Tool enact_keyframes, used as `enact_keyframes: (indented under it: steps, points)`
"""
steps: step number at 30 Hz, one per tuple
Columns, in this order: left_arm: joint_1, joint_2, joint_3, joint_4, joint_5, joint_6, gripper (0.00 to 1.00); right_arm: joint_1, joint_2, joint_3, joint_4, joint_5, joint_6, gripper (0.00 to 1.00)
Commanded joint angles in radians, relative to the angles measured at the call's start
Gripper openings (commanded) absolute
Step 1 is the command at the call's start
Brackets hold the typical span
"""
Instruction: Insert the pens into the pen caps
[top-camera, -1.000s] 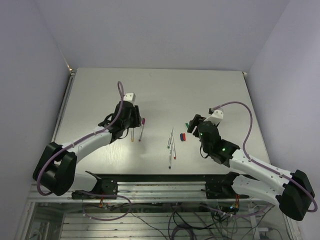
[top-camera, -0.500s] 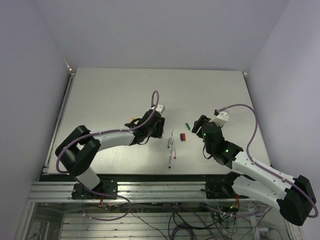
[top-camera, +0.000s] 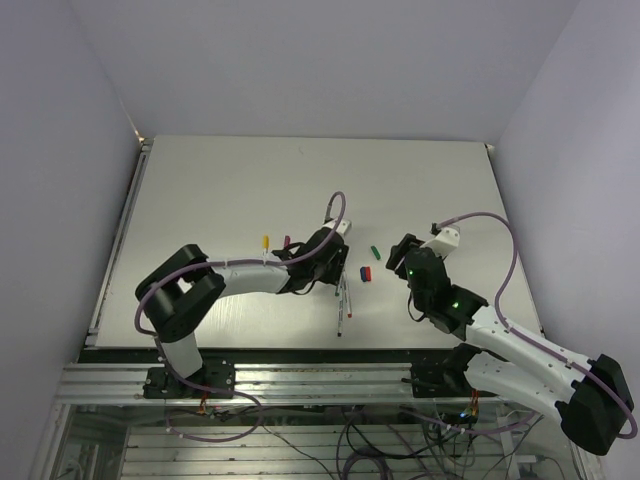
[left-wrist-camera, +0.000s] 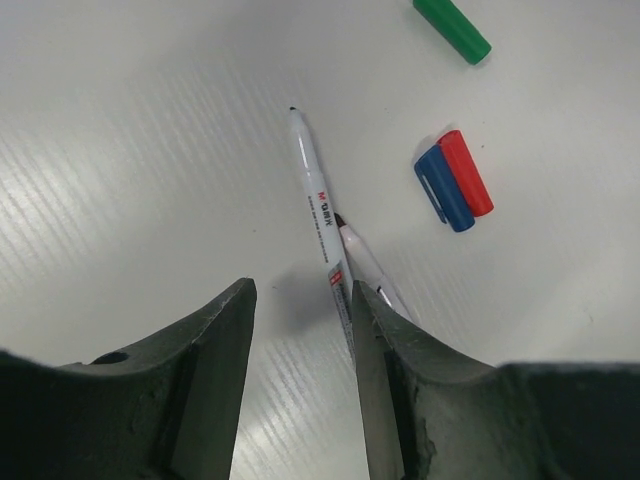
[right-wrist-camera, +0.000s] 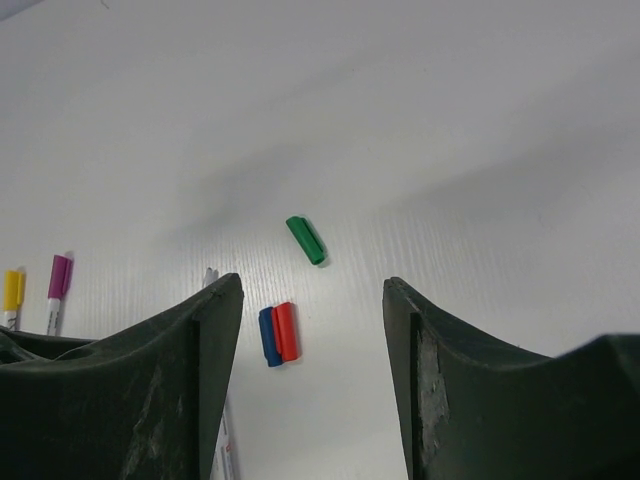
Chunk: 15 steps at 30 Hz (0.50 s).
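Note:
My left gripper is to reach the white pen and grab it by its body (left-wrist-camera: 326, 230), behind the pen's tip. The pen's tip then stays free to go into the green cap (left-wrist-camera: 452, 30).
Several uncapped white pens (top-camera: 343, 296) lie bunched at the table's middle front. In the left wrist view one pen (left-wrist-camera: 318, 215) runs down to the inner edge of my right finger, and a second pen (left-wrist-camera: 370, 270) lies beside it. My left gripper (top-camera: 332, 268) (left-wrist-camera: 300, 300) is open and empty, low over these pens. A blue cap (left-wrist-camera: 443, 188) and a red cap (left-wrist-camera: 465, 172) lie side by side, with a green cap (left-wrist-camera: 452, 30) farther off. My right gripper (top-camera: 397, 252) (right-wrist-camera: 310, 283) is open and empty, above the green cap (right-wrist-camera: 306, 240), blue cap (right-wrist-camera: 269, 336) and red cap (right-wrist-camera: 286, 331).
Two capped pens lie behind my left arm, one with a yellow cap (top-camera: 265, 242) (right-wrist-camera: 12, 292) and one with a purple cap (top-camera: 287, 241) (right-wrist-camera: 58, 278). Their bodies are partly hidden by the arm. The table's front edge (top-camera: 300, 349) is close in front of the loose pens.
My left arm has swung right, from the two capped pens to the loose pens in the middle. The capped pens stay on the table. My right gripper has drawn back slightly to the right.

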Motion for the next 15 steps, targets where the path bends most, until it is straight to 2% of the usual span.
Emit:
enact_keyframes:
  steps: [1,15]
  points:
    - [-0.027,0.033,0.048,0.003,-0.028,0.009,0.53,-0.003,-0.012,-0.015,-0.004,0.023,0.021,0.57]
    - [-0.050,0.077,0.066,-0.011,-0.065,0.007,0.51,-0.004,-0.009,-0.020,0.009,0.005,0.025,0.57]
